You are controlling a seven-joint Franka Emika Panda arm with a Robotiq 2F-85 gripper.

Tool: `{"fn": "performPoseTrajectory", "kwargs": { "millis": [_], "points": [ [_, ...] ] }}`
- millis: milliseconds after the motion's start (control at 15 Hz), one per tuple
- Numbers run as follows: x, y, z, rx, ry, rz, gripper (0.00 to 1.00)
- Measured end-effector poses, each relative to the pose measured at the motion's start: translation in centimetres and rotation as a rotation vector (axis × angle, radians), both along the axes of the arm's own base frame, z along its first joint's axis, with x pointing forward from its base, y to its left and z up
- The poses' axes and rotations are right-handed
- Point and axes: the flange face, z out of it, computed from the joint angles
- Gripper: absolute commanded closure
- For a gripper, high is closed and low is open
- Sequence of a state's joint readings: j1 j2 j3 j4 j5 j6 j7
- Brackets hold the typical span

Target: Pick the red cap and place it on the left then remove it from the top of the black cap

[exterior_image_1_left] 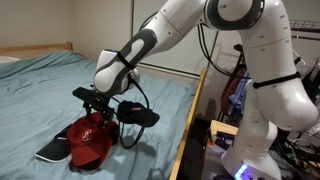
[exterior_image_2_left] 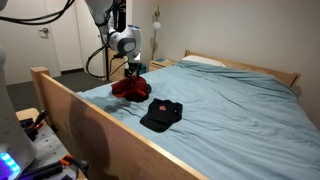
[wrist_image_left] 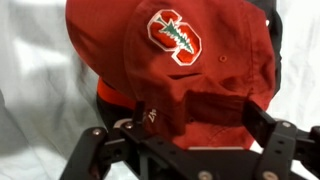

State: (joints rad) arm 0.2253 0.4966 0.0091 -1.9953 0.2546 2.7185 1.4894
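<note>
The robot's gripper needs to close, as the fabric lies between its open fingers. Closing now would hold the red cap's creased rear fabric (exterior_image_1_left: 96, 119) (wrist_image_left: 198, 113).
A red cap (exterior_image_1_left: 90, 140) with a white-and-red tree badge lies on the blue bed sheet, also seen in an exterior view (exterior_image_2_left: 130, 88). It rests partly on the flat black cap (exterior_image_1_left: 50, 151), whose light-edged brim sticks out beside it. My gripper (exterior_image_1_left: 97, 108) hangs just above the red cap, jaws spread wide. In the wrist view the red cap (wrist_image_left: 190, 60) fills the frame and its rear part lies between the two open fingers (wrist_image_left: 200, 125). Nothing is held.
A rounder black cap (exterior_image_1_left: 137, 115) with a red-and-white logo lies beside the gripper, near the bed's edge (exterior_image_2_left: 162, 113). The wooden bed frame (exterior_image_2_left: 110, 125) borders the sheet. A white pillow (exterior_image_2_left: 205, 61) lies at the head. The robot base and cables stand off the bed.
</note>
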Motion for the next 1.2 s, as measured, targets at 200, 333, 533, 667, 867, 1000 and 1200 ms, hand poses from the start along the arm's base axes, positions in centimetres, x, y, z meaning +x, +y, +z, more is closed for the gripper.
{"fn": "performPoseTrajectory", "kwargs": {
  "millis": [200,333,533,667,867,1000,1200],
  "points": [
    [0.1,0.4,0.4,-0.01,-0.01,0.021,0.53],
    [0.1,0.7,0.8,-0.016,-0.014,0.034,0.66],
    [0.0,1.2,1.0,-0.019,-0.018,0.047,0.85],
    [0.0,1.3,1.1,-0.021,-0.016,0.052,0.94],
    [-0.1,1.3,0.9,-0.022,-0.001,0.054,0.99],
    [-0.3,1.3,0.7,-0.023,0.017,0.056,0.96],
    [-0.4,1.2,0.5,-0.023,0.031,0.056,0.95]
  ]
}}
